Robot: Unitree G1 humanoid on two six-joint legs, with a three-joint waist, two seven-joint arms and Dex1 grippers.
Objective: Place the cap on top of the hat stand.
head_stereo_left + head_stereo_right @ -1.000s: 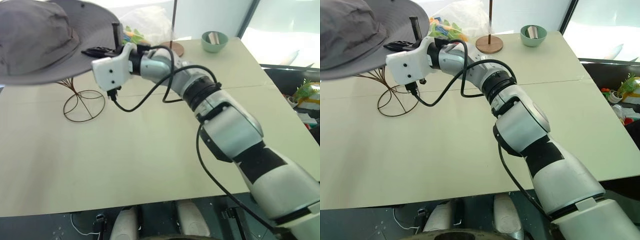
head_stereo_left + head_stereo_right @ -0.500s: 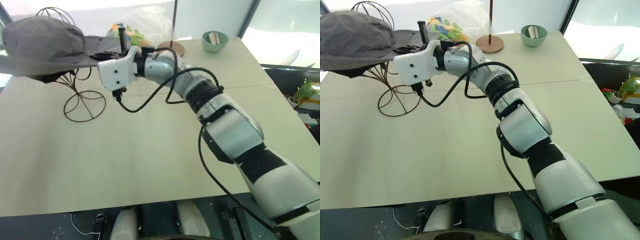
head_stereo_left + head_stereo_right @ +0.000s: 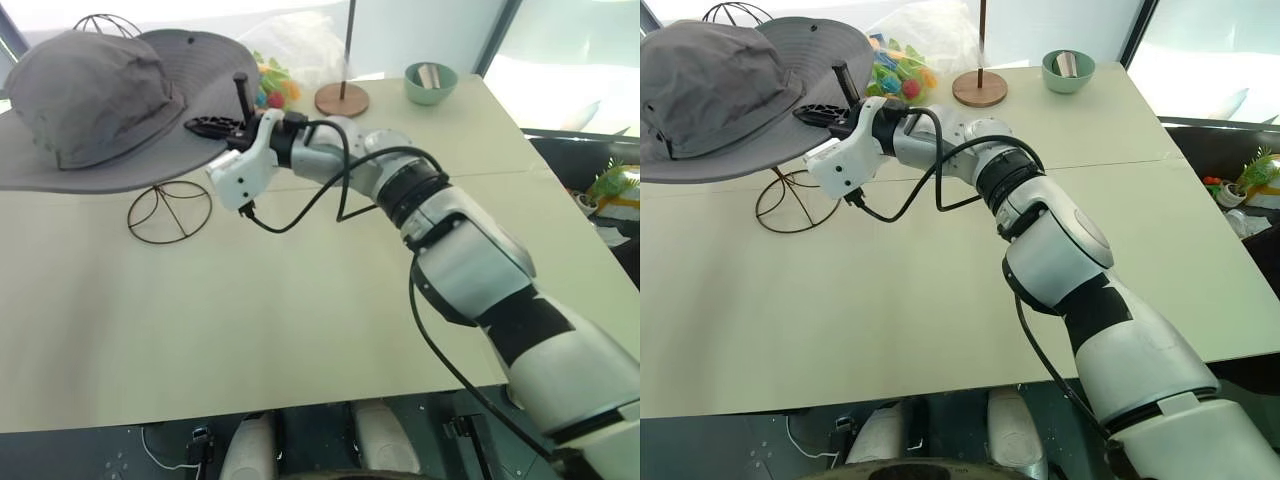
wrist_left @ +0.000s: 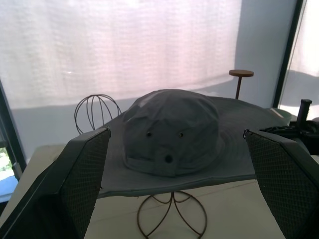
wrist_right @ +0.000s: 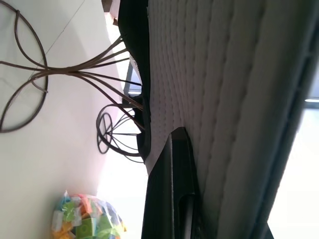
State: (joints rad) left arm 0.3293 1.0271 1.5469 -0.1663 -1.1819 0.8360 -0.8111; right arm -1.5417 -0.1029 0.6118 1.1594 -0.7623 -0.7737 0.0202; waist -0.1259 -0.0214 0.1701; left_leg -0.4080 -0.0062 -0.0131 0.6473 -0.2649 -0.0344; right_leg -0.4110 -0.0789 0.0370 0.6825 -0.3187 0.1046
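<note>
My right gripper should open now. The hat stand's wires go up inside the cap's top [image 3: 100,95] [image 5: 136,37], so the cap would sit on the wires.
The grey cap [image 3: 95,100] lies level over the hat stand, whose wire neck and round ring base [image 3: 168,212] show below the brim at the table's far left. The stand's wire head is hidden under the crown. My right gripper [image 3: 222,124] is shut on the brim's right edge; in the right wrist view a dark finger [image 5: 169,189] presses the brim's underside [image 5: 224,99]. My left gripper [image 4: 175,133] is open, its two mesh-padded fingers [image 4: 87,169] spread wide, facing the cap [image 4: 169,129] from a distance with nothing between them.
A second wire head frame [image 3: 105,22] stands just behind the cap. Further back are a bag of colourful toys [image 3: 275,85], a thin pole on a wooden disc [image 3: 342,99] and a green bowl [image 3: 430,82]. The beige table [image 3: 300,330] stretches bare toward me.
The right wrist rolled and sank a little, swinging the cap from raised and edge-on to level over the wire stand. The grip on the brim is unchanged.
</note>
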